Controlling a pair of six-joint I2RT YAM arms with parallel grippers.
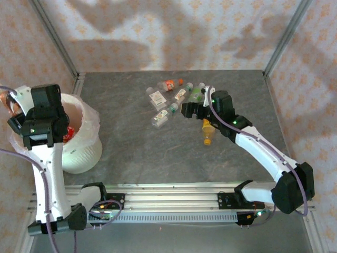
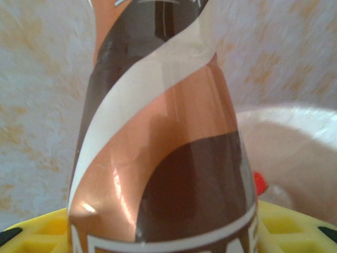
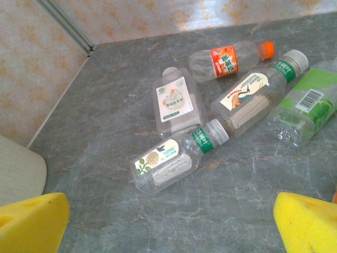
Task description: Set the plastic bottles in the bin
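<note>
My left gripper needs to keep holding the bottle and lower it about 8 cm first, before letting go. The bottle shows mostly against the patterned wallpaper, so it could catch the bin's rim if I opened now.
A plastic bottle (image 2: 163,147) with a brown, copper and white label stands between the yellow fingers (image 2: 295,221) of my left gripper (image 2: 168,234), which is shut on it above the bin (image 2: 300,153). In the top view the left wrist hangs over the pale, bag-lined bin (image 1: 87,150). Something red (image 2: 259,183) lies inside the bin. My right gripper (image 3: 171,226) hovers open over the table, its yellow pads (image 3: 31,224) wide apart with nothing between them. Just beyond it lies a clear bottle (image 3: 176,155) with a green band and white cap, among several more bottles (image 1: 171,97).
Beyond that bottle lie a squarish bottle (image 3: 176,100), an orange-capped bottle (image 3: 226,59), a bird-label bottle (image 3: 258,95) and a green-label bottle (image 3: 308,108). An orange-yellow bottle (image 1: 208,132) lies under the right arm. Patterned walls close off the dark stone table (image 1: 137,153) at the back and both sides.
</note>
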